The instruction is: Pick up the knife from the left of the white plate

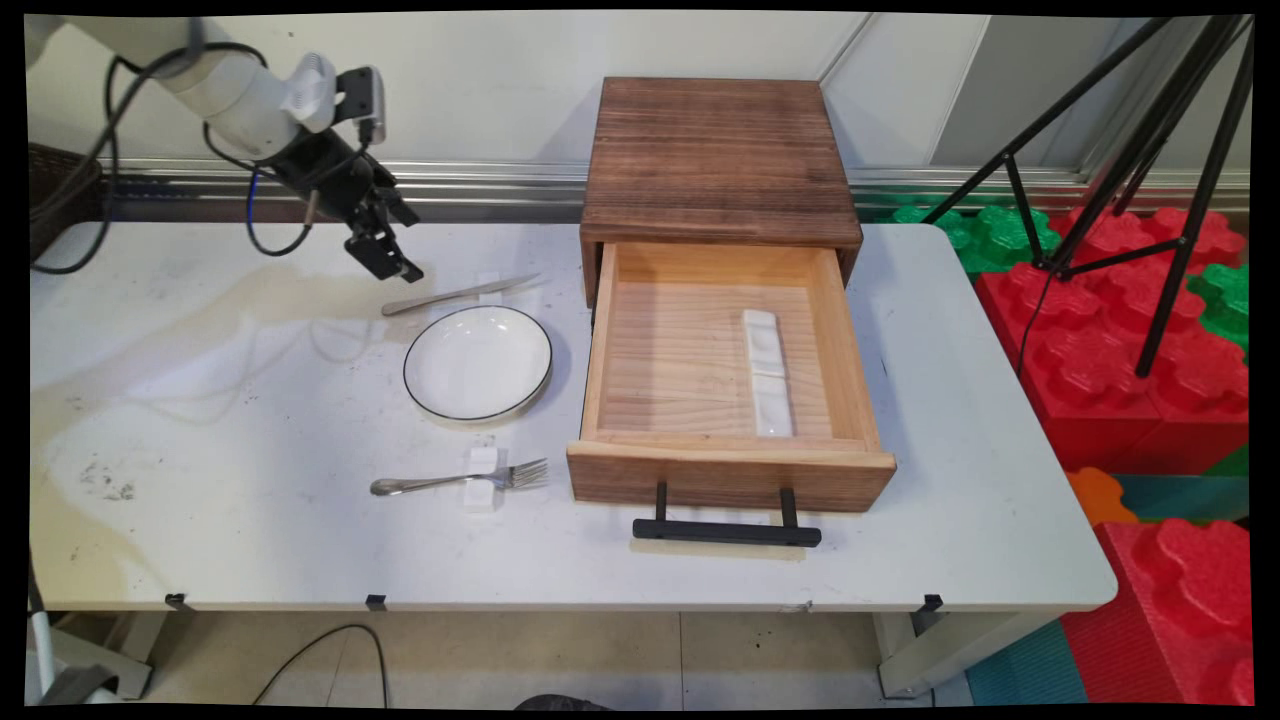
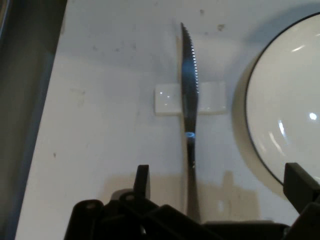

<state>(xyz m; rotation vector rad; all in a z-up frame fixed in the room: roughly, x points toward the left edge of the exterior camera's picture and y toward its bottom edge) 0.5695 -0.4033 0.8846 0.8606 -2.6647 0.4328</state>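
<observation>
I need to grab the knife by its handle (image 1: pixel 414 302) with my gripper next, and that leaves the knife's serrated blade (image 1: pixel 519 282) free to lie over a rest.
My gripper (image 1: pixel 396 264) hangs open just above the table's far left part, over the handle end of a steel knife (image 1: pixel 455 294). In the hand view the gripper (image 2: pixel 220 186) straddles the knife (image 2: pixel 189 95): the handle runs between the fingers (image 2: pixel 142 181), nearer the left one, and nothing is gripped. The serrated blade lies across a small white rest (image 2: pixel 167 100). A white plate (image 1: pixel 478 362) with a dark rim sits just in front of the knife, and the plate (image 2: pixel 290 115) fills the right of the hand view.
A fork (image 1: pixel 460 480) lies on another white rest (image 1: pixel 482 490) in front of the plate. To the right, a wooden box (image 1: pixel 715 160) has its drawer (image 1: pixel 730 470) pulled out, with a long white ceramic rest (image 1: pixel 768 372) inside. A black tripod (image 1: pixel 1150 150) stands beyond the table's right end.
</observation>
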